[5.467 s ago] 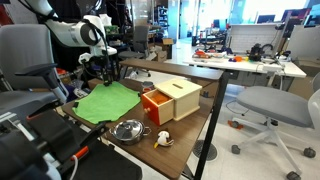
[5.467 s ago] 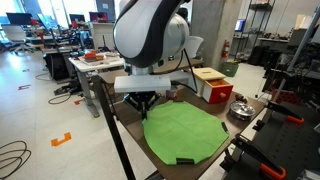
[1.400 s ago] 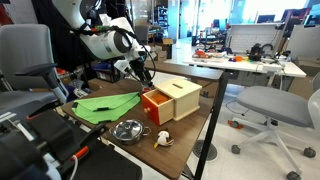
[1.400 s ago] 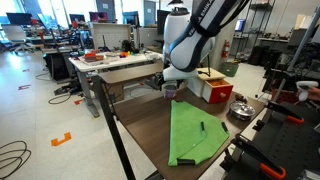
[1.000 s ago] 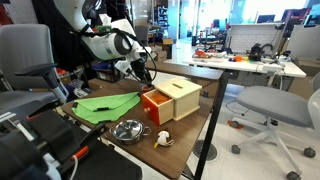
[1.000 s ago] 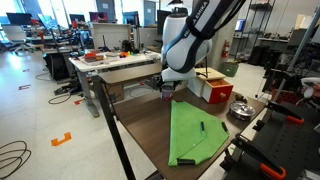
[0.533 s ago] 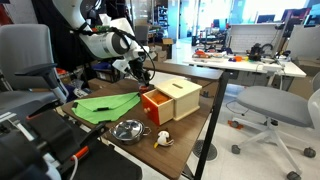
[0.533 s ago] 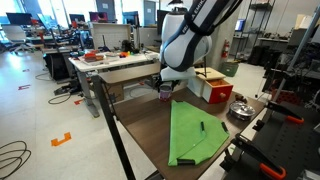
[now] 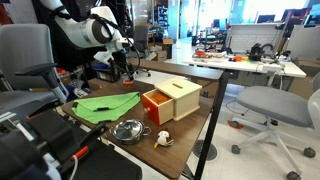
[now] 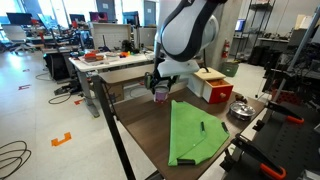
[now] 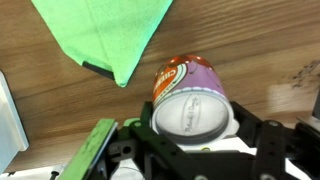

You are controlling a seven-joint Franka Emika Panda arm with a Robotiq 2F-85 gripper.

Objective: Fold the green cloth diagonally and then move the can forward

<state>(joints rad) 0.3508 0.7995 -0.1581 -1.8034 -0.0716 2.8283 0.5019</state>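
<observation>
The can [image 11: 192, 95] is off the cloth's tip, short of its straight edge, so I will move the can about 12 cm to the left and about 10 cm back toward my base before my gripper releases it.
The green cloth [image 10: 195, 130] lies folded into a triangle on the wooden table; it also shows in an exterior view [image 9: 105, 103], and one corner of the cloth [image 11: 105, 30] appears in the wrist view. My gripper [image 11: 195, 120] is shut on the can [image 11: 192, 95], a purple and orange tin with a silver top, one finger on each side. In an exterior view the can [image 10: 160, 91] hangs in the gripper [image 10: 160, 86] over the table's edge, beside the cloth's upper corner. From the opposite side, the can still shows below the gripper [image 9: 125, 66].
A red and tan box [image 10: 213, 85] stands behind the cloth and is seen again from the opposite side [image 9: 172, 98]. A metal bowl [image 9: 128, 129] and a small toy [image 9: 163, 139] lie near the table edge. Office chairs and desks surround the table.
The arm has carried the can sideways, away from the box and along the table's edge. The cloth has been folded and now lies still. The gripper was empty before and now holds the can.
</observation>
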